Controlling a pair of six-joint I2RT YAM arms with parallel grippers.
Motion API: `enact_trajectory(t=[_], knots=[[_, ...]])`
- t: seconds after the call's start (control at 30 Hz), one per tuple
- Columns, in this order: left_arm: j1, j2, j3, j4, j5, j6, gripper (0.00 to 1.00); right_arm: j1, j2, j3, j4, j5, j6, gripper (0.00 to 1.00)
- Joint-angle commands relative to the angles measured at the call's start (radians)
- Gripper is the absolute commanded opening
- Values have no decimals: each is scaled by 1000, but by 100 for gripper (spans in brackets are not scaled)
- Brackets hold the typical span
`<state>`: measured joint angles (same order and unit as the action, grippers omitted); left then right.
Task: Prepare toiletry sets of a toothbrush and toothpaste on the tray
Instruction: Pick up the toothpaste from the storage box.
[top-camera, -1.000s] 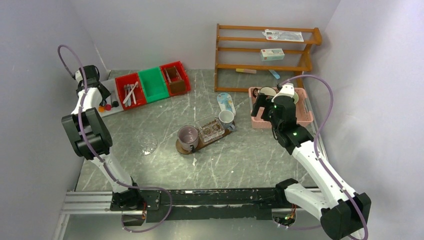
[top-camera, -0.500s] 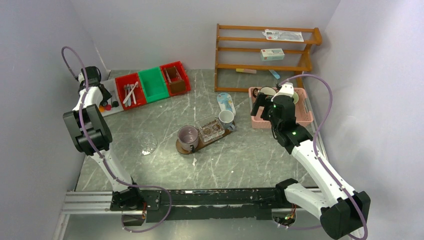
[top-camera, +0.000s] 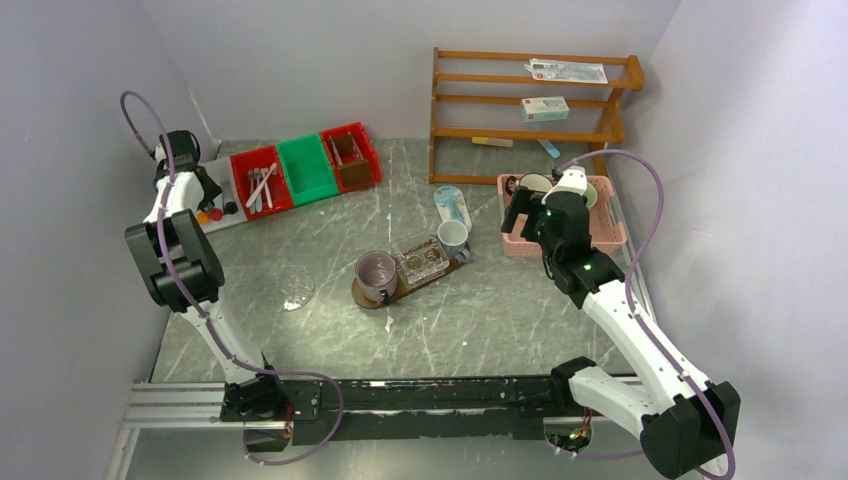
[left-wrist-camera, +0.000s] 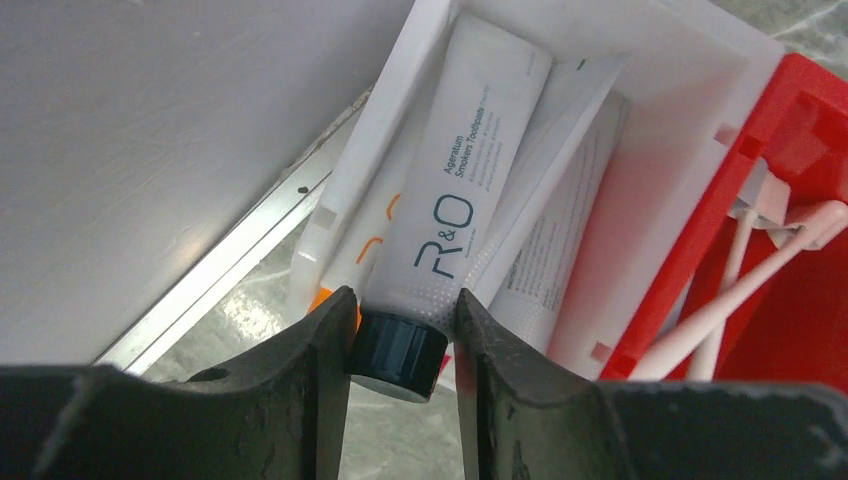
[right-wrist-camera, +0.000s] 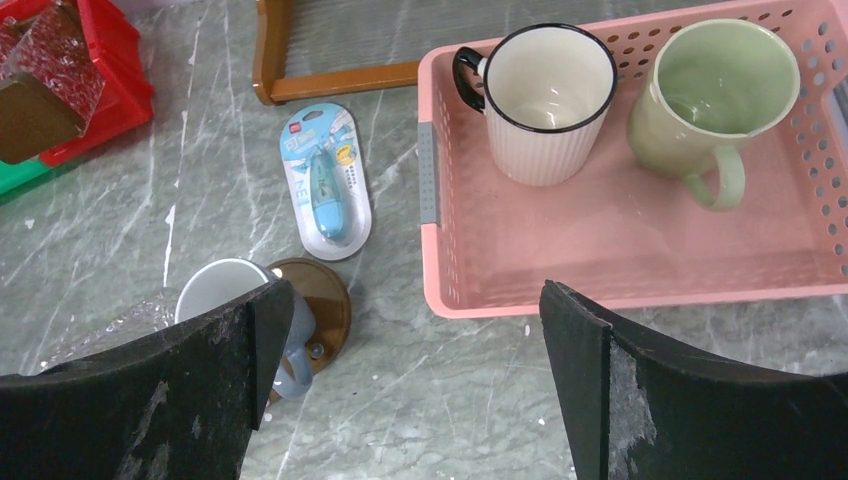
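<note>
The tube is on top, and its dark cap is held from both sides by my left gripper's fingers. The tube would come up with them if I lifted my left gripper now.
My left gripper (left-wrist-camera: 400, 318) is at the white bin (left-wrist-camera: 690, 130) by the far left wall, its fingers closed against the dark cap of a white toothpaste tube (left-wrist-camera: 470, 170) that lies on other tubes. White toothbrushes (left-wrist-camera: 740, 290) lie in the red bin (top-camera: 260, 183) beside it. The dark brown tray (top-camera: 362, 298) sits mid-table and holds a purple-grey mug (top-camera: 377, 272), a clear plastic container (top-camera: 421, 262) and a grey-blue mug (top-camera: 452, 238). My right gripper (right-wrist-camera: 415, 380) is open and empty, hovering between the tray's right end (right-wrist-camera: 318, 300) and the pink basket (right-wrist-camera: 428, 190).
The pink basket holds a white black-rimmed mug (right-wrist-camera: 545, 100) and a green mug (right-wrist-camera: 715, 100). A blue packaged item (right-wrist-camera: 328, 180) lies beside it. A green bin (top-camera: 305, 168), another red bin (top-camera: 350, 158) and a wooden shelf (top-camera: 530, 100) stand at the back. A clear item (top-camera: 297, 285) lies left of the tray.
My left arm has shifted slightly toward the left wall over the white bin. The right arm and the things on the tray have not moved.
</note>
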<state>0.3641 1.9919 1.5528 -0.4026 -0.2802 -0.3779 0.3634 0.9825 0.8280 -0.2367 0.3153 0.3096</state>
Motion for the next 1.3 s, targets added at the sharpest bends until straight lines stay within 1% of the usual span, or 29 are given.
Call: enact_trajectory(t=[0.0, 0.3, 0.43, 0.63, 0.73, 1.0, 1.17, 1.27], knots=[[5, -110, 6, -37, 37, -14, 5, 6, -11, -3, 10, 7, 1, 98], [4, -236, -29, -95, 21, -63, 5, 6, -15, 11, 2, -22, 17, 98], [5, -298, -86, -84, 67, -85, 5, 6, -20, 13, 7, -49, 36, 98], [5, -391, -126, -103, 87, -98, 5, 6, -14, 45, -23, -76, 45, 98], [5, -442, -138, -89, 127, -113, 5, 6, -8, 57, -34, -102, 47, 97], [-14, -540, -128, -96, 259, -130, 5, 8, 28, 98, -36, -237, 64, 97], [-88, -584, -143, -72, 379, -133, 5, 10, 50, 99, 18, -358, 38, 97], [-151, -609, -162, -45, 431, -124, 5, 10, 68, 99, 52, -418, 51, 96]])
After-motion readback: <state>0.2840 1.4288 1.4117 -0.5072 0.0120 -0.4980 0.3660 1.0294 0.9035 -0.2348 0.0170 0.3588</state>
